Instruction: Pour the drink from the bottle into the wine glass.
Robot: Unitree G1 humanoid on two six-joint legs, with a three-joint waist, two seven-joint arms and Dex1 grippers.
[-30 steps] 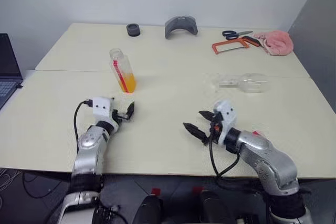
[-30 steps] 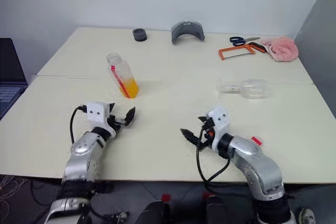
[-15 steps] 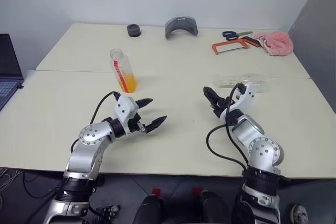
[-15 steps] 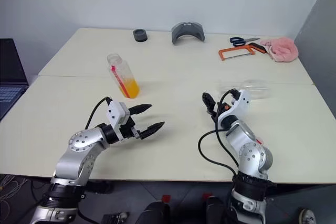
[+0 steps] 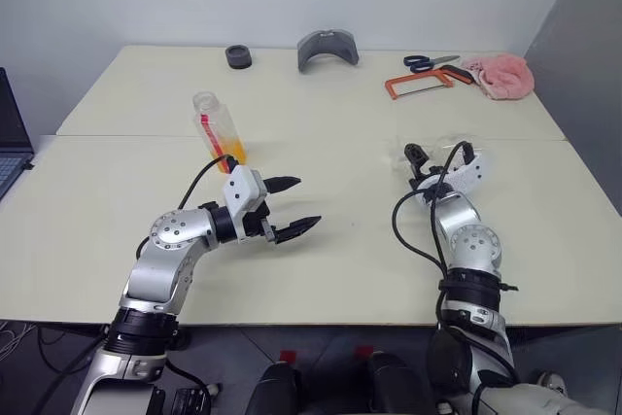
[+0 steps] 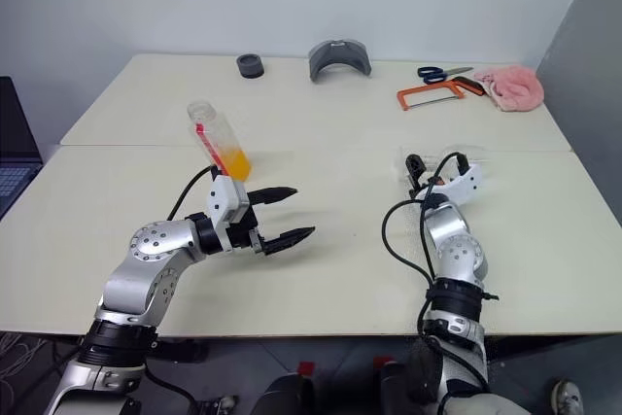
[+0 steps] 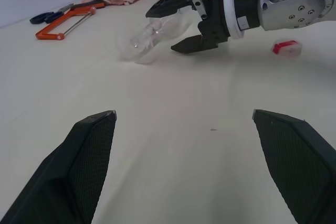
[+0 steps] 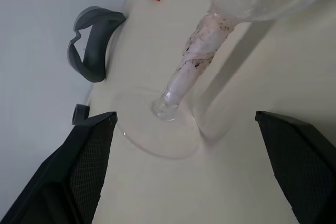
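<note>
The glass's stem (image 8: 195, 59) above its foot (image 8: 157, 132) is still beyond my fingers in the right wrist view, so my right gripper needs to move toward the stem before it closes on it.
The bottle (image 5: 220, 129) stands on the table's left half, with the orange drink (image 5: 233, 152) in its lower part. My left gripper (image 5: 297, 205) is open just right of the bottle and nearer me, pointing right, apart from it. The wine glass (image 7: 152, 34) lies on its side on the right half. My right gripper (image 5: 439, 155) is open at the glass. In the right wrist view the stem (image 8: 201, 41) and the foot (image 8: 157, 132) lie ahead between the fingers (image 8: 84, 161), untouched.
Along the far edge lie a black ring (image 5: 238, 56), a grey curved piece (image 5: 328, 48), scissors (image 5: 428, 61), an orange hacksaw (image 5: 418, 83) and a pink cloth (image 5: 501, 75). A small red-and-white piece (image 7: 286, 47) lies by my right arm. A laptop (image 5: 8, 138) is at far left.
My left gripper swung right and turned to point right. My right arm reached forward to the lying glass and rolled its wrist. Both grippers stayed open.
</note>
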